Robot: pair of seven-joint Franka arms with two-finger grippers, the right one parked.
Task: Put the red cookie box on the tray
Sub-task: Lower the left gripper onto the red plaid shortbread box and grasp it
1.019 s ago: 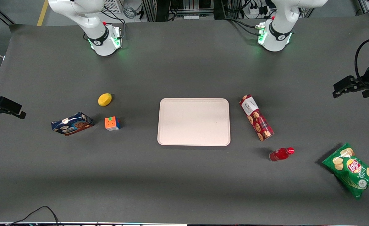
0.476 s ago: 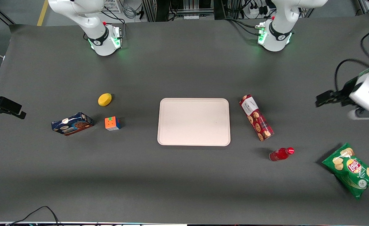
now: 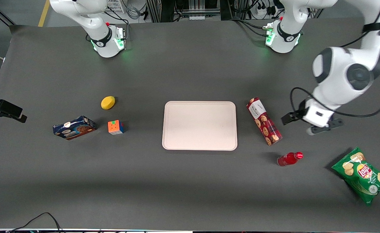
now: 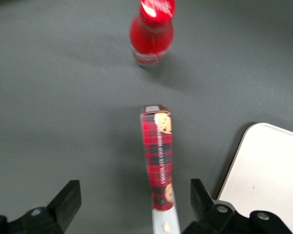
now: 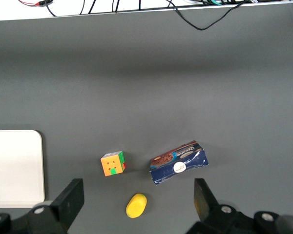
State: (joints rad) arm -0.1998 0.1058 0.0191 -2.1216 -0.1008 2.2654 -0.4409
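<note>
My gripper grabs the long, slim red cookie box around its middle (image 3: 264, 121) (image 4: 161, 197) next, to keep both ends level.
The red cookie box (image 3: 263, 121) lies flat on the table beside the tray (image 3: 199, 125), toward the working arm's end, white label end farther from the front camera. The cream tray holds nothing. My left gripper (image 3: 306, 124) hovers above the table just beside the box, toward the working arm's end, touching nothing. In the left wrist view the gripper (image 4: 134, 200) is open, its black fingers (image 4: 67, 201) spread wide. The tartan box (image 4: 158, 161) shows below, between them, with a corner of the tray (image 4: 263, 175) beside it.
A small red bottle (image 3: 289, 159) lies nearer the front camera than the box, also seen as the bottle (image 4: 152, 32). A green chip bag (image 3: 361, 174) lies toward the working arm's end. A blue cookie box (image 3: 74, 127), colour cube (image 3: 115, 127) and yellow fruit (image 3: 107, 102) lie toward the parked arm's end.
The left arm has swung in from the table's edge toward the red cookie box, its gripper now close beside it. The box, tray and other items have not moved.
</note>
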